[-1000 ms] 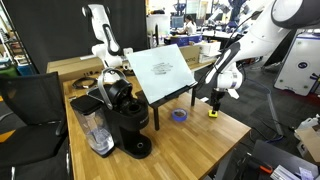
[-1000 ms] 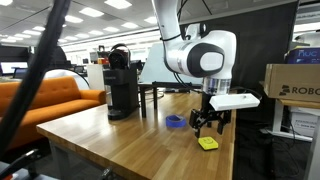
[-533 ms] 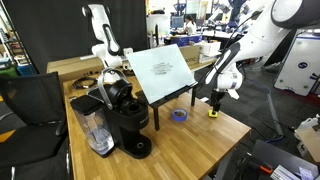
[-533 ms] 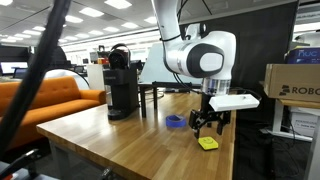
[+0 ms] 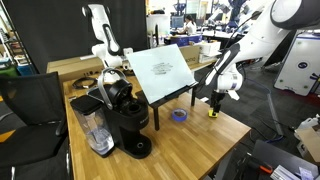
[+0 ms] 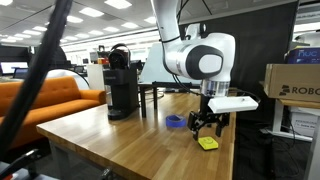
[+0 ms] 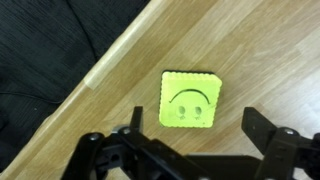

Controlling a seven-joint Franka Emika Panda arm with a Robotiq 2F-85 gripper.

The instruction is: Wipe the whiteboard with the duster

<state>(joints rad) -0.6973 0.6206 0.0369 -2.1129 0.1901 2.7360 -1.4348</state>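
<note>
The gripper reaches the yellow duster next and grabs its opposite sides, which leaves its table-facing side free to wipe the whiteboard (image 5: 164, 70).
The duster (image 7: 189, 100) is a bright yellow square block with a smiley face on top, lying flat on the wooden table near its edge. It shows in both exterior views (image 5: 212, 113) (image 6: 207, 143). My gripper (image 7: 196, 125) hangs just above it, open, with one finger on each side and nothing between them; in both exterior views it hovers over the block (image 5: 213, 101) (image 6: 206, 124). The whiteboard (image 5: 164, 70) stands tilted on black legs behind the block, partly hidden behind the arm in an exterior view (image 6: 150, 72).
A blue tape roll (image 5: 180, 115) lies on the wooden table (image 5: 180, 145) between whiteboard and duster. A black coffee machine (image 5: 122, 118) and a clear jug (image 5: 91, 130) stand at the table's near end. The table edge (image 7: 100, 70) runs close beside the duster.
</note>
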